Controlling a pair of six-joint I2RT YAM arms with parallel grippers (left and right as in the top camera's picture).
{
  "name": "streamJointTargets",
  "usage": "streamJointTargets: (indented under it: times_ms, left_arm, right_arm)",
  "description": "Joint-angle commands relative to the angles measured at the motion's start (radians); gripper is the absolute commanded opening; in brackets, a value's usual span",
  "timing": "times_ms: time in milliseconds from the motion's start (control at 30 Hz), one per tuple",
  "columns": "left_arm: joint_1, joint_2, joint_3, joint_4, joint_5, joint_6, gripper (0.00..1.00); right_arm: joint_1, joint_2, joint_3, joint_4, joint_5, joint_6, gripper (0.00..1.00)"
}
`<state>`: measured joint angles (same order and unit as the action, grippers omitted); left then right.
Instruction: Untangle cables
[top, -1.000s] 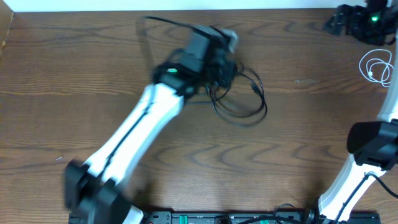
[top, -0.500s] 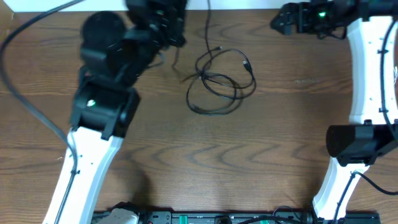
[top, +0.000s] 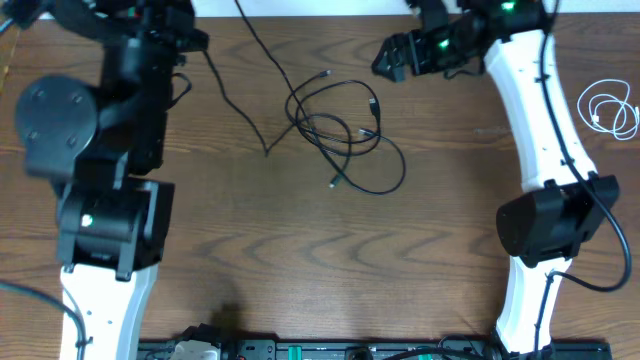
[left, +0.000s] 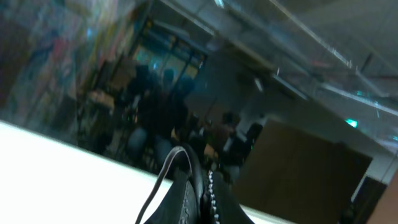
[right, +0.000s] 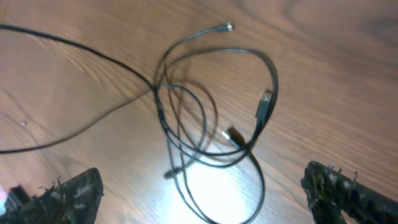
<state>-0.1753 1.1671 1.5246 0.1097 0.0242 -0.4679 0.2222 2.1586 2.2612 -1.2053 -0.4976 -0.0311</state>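
Note:
The right gripper grabs the black cable's looped part near a plug end next, to draw that plug end free and untangle the cable.
The black cable (top: 345, 135) lies in loose overlapping loops at the table's middle back, and one strand runs left and up toward my left gripper (top: 190, 40). In the left wrist view my left gripper (left: 189, 163) is raised, faces the room and is shut on a thin dark cord. My right gripper (top: 388, 60) is open just right of the loops. In the right wrist view its fingers (right: 208, 193) are spread wide above the black cable (right: 205, 124), whose small plug ends show. The white cable (top: 606, 108) lies coiled at the far right edge.
The wooden table (top: 300, 260) runs under everything. The left arm's bulky joints (top: 70, 120) stand over the table's left side. The right arm's base (top: 545, 225) is at the right front. A black rail (top: 330, 350) lines the front edge.
My left arm swung from the tangle to the far left and lifted, drawing a black strand out to the left. The loops spread wider. My right arm moved in from the far right to the loops.

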Motion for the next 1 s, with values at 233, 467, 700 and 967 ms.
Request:
streamJointTargets:
  times_ms: [233, 467, 700, 967]
  left_arm:
    - [0.016, -0.064, 0.013, -0.026, -0.044, 0.006, 0.07]
    - [0.016, -0.057, 0.013, -0.056, -0.044, 0.006, 0.08]
    - [0.016, -0.058, 0.013, -0.059, -0.044, 0.006, 0.08]
    - [0.016, -0.058, 0.013, -0.084, -0.044, 0.006, 0.08]
  right_arm:
    - [0.116, 0.02, -0.207, 0.146, -0.01, -0.214, 0.97]
    - [0.217, 0.021, -0.319, 0.236, -0.011, -0.394, 0.88]
    - [0.307, 0.029, -0.442, 0.401, -0.005, -0.442, 0.79]
    - [0.353, 0.14, -0.452, 0.52, 0.053, -0.403, 0.69]
